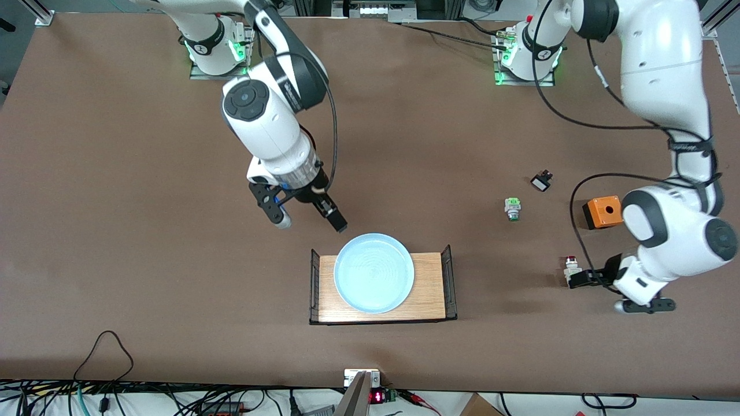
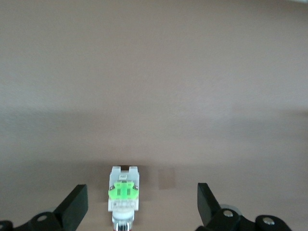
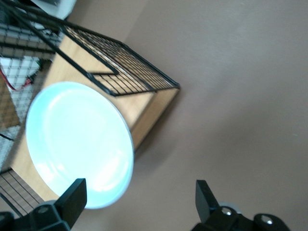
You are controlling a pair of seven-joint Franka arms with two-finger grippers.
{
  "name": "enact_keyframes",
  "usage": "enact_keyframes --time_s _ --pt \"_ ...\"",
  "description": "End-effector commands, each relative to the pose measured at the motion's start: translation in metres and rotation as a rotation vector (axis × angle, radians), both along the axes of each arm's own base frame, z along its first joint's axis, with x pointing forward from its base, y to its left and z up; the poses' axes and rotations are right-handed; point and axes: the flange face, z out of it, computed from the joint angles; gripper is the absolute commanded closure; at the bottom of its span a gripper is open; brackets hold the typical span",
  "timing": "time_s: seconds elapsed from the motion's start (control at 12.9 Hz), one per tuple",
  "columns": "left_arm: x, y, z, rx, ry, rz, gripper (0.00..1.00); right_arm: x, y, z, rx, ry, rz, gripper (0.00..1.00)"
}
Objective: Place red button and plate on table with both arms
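Note:
I need to grab that overhanging rim (image 1: 369,236) with my right gripper next, because the plate's rim sticks out past the wooden tray and there is room underneath.
The red button (image 1: 572,267) sits on the brown table (image 1: 144,231) toward the left arm's end; only its green block and white body show in the left wrist view (image 2: 123,197). My left gripper (image 1: 580,279) is low beside it and open. In the left wrist view (image 2: 142,193) the button lies between the fingers, which do not touch it. The pale blue plate (image 1: 374,273) rests on a light-wood tray (image 1: 430,303). My right gripper (image 1: 337,223) is open and empty over the table by the plate's rim. The plate (image 3: 79,144) shows beside one finger.
A green-and-silver switch (image 1: 512,208), a small black switch (image 1: 541,181) and an orange box with a hole (image 1: 602,212) lie on the table farther from the camera than the red button. The tray has black wire ends (image 1: 450,280). Cables run along the table's near edge.

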Motion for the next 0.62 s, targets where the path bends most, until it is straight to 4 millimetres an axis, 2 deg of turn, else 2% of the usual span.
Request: enact_keyframes --time_s 0.0,0.23,0.54 --pt "-0.009 0.004 0.052 -0.036 -0.035 0.006 0.00 0.017 0.000 -0.005 0.029 -0.047 -0.049 0.00" --pt "-0.019 0.009 0.097 -0.030 -0.023 0.018 0.00 0.026 0.006 -0.034 0.058 -0.111 -0.057 0.00" --pt "-0.046 0.015 0.164 0.063 0.030 -0.045 0.00 0.023 0.022 -0.057 0.104 -0.135 -0.107 0.00"
